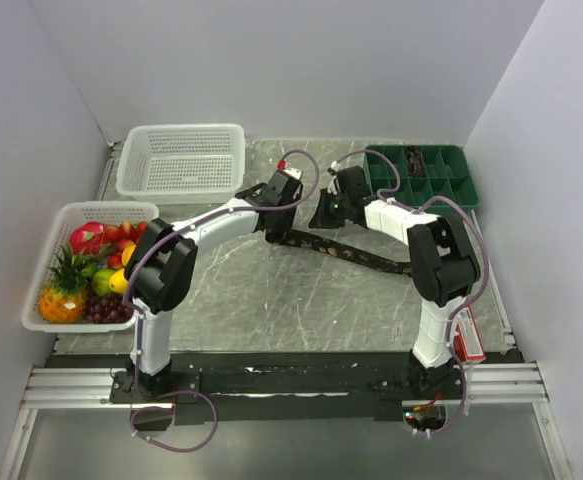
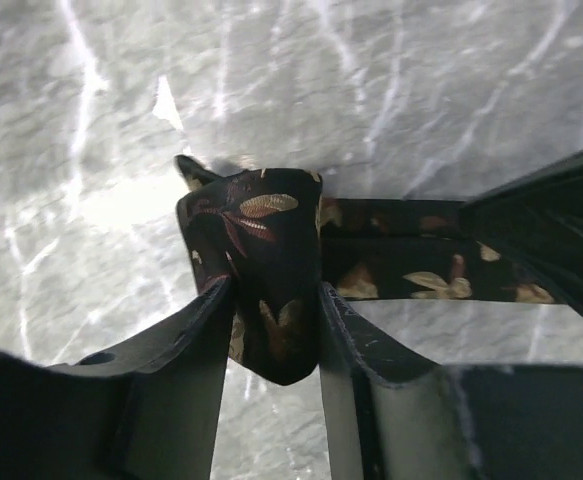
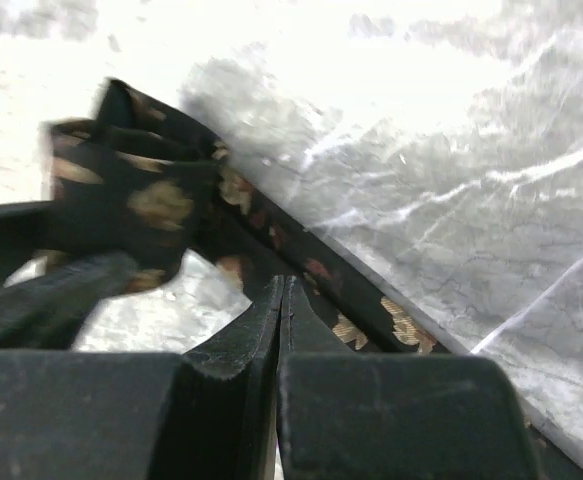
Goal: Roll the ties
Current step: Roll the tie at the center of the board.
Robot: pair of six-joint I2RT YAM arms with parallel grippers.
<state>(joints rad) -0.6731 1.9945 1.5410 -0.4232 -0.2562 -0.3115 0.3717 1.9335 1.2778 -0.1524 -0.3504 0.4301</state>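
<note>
My right gripper would leave the tie on the marble table if it lifted now, because its closed fingers are empty.
One dark tie (image 1: 356, 252) with tan leaf marks lies slanted across the marble table, from the middle toward the right arm. Its left end is folded into a small loose roll (image 2: 256, 230). My left gripper (image 2: 276, 300) stands over that roll, one finger against each side of it, so the fabric fills the gap. From above, the left gripper (image 1: 270, 224) is at the tie's left tip. My right gripper (image 3: 286, 285) is shut with nothing between its fingers, its tip down at the flat band of the tie (image 3: 371, 310), just right of the roll (image 3: 121, 200).
An empty white basket (image 1: 183, 160) stands at the back left. In front of it is a second basket (image 1: 41, 300) full of fruit. A green compartment tray (image 1: 421, 175) sits at the back right. Grey walls close in on three sides.
</note>
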